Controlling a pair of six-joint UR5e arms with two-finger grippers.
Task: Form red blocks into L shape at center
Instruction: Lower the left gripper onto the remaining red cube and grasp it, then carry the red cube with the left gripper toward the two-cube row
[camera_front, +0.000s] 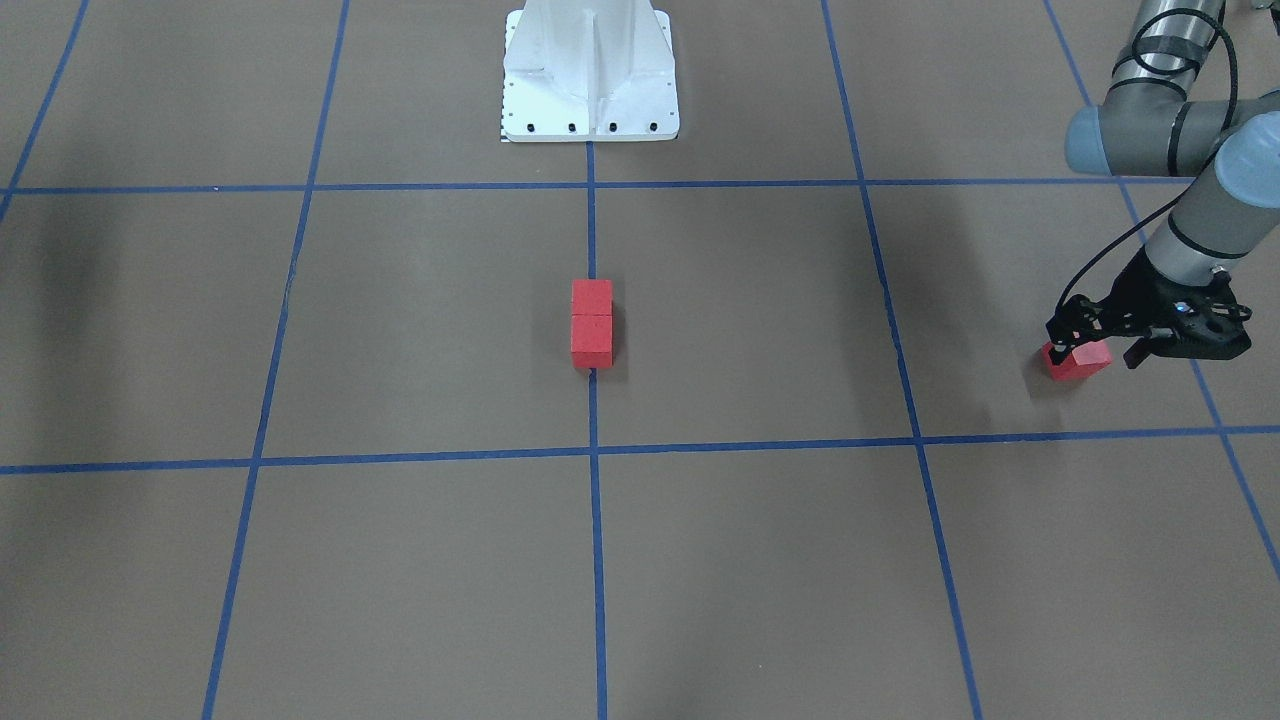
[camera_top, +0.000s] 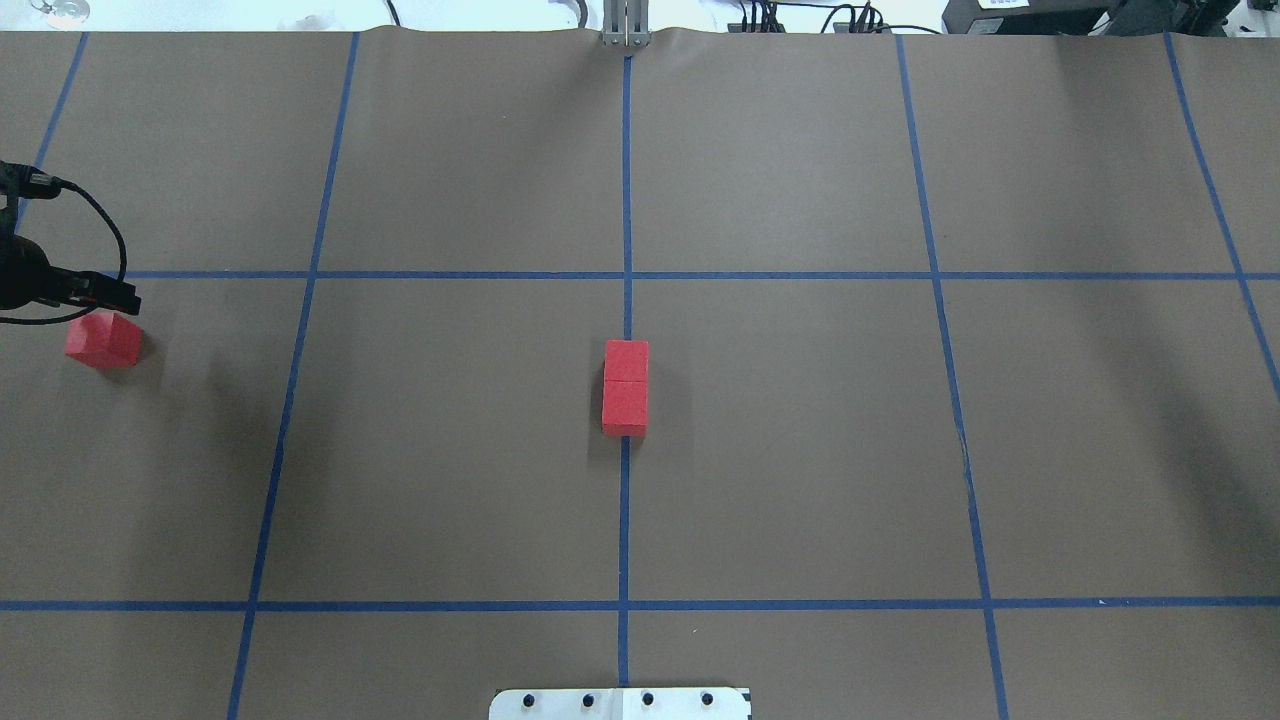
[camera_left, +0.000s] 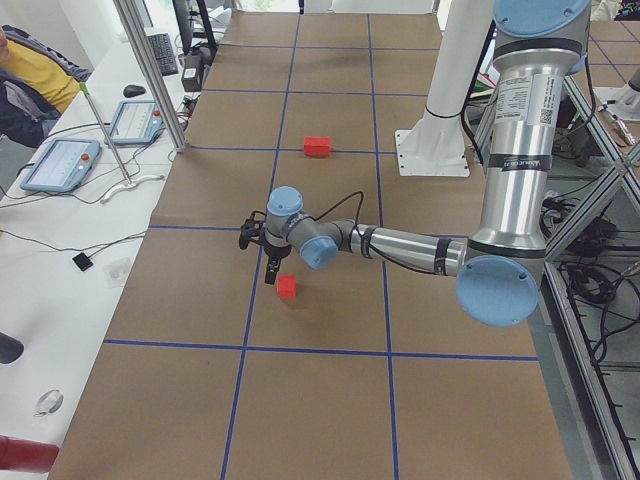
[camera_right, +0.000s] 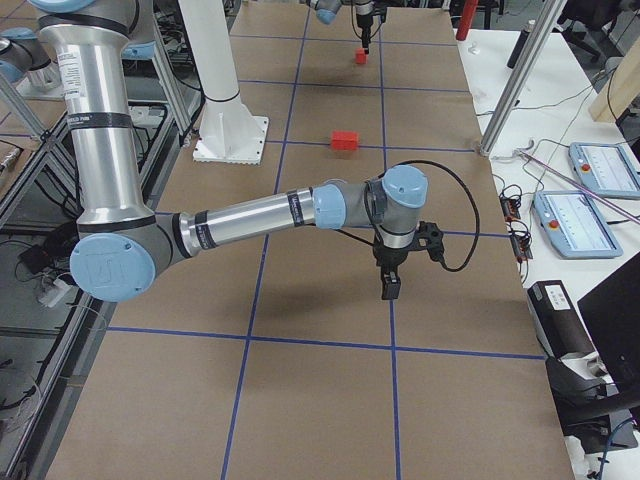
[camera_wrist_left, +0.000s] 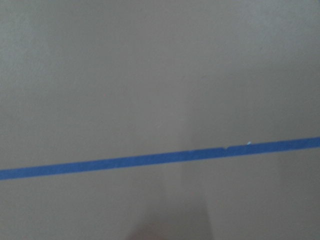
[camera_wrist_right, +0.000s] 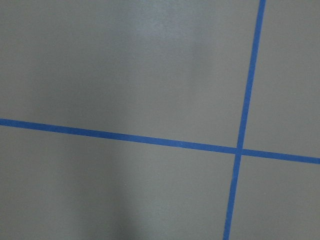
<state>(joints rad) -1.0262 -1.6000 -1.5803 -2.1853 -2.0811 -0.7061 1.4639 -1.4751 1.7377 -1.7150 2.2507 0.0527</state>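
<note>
The robot should next grab the third red block by its sides with its left gripper, to complete the L shape at the center.
Two red blocks (camera_front: 592, 323) lie touching end to end on the centre tape line, also in the overhead view (camera_top: 626, 386). The third red block (camera_front: 1077, 360) sits alone far out on my left side (camera_top: 104, 340). My left gripper (camera_front: 1097, 348) is low over it and open. One finger is at the block's edge, the other stands clear of it. I cannot tell whether the gripper touches the block. My right gripper (camera_right: 390, 285) shows only in the exterior right view, high over bare paper, and I cannot tell whether it is open or shut.
The white robot base (camera_front: 590, 80) stands on the centre line behind the two blocks. Blue tape lines (camera_top: 626, 605) grid the brown paper. Benches with tablets (camera_left: 60, 165) and a metal post (camera_left: 150, 75) border the table's edge opposite the base.
</note>
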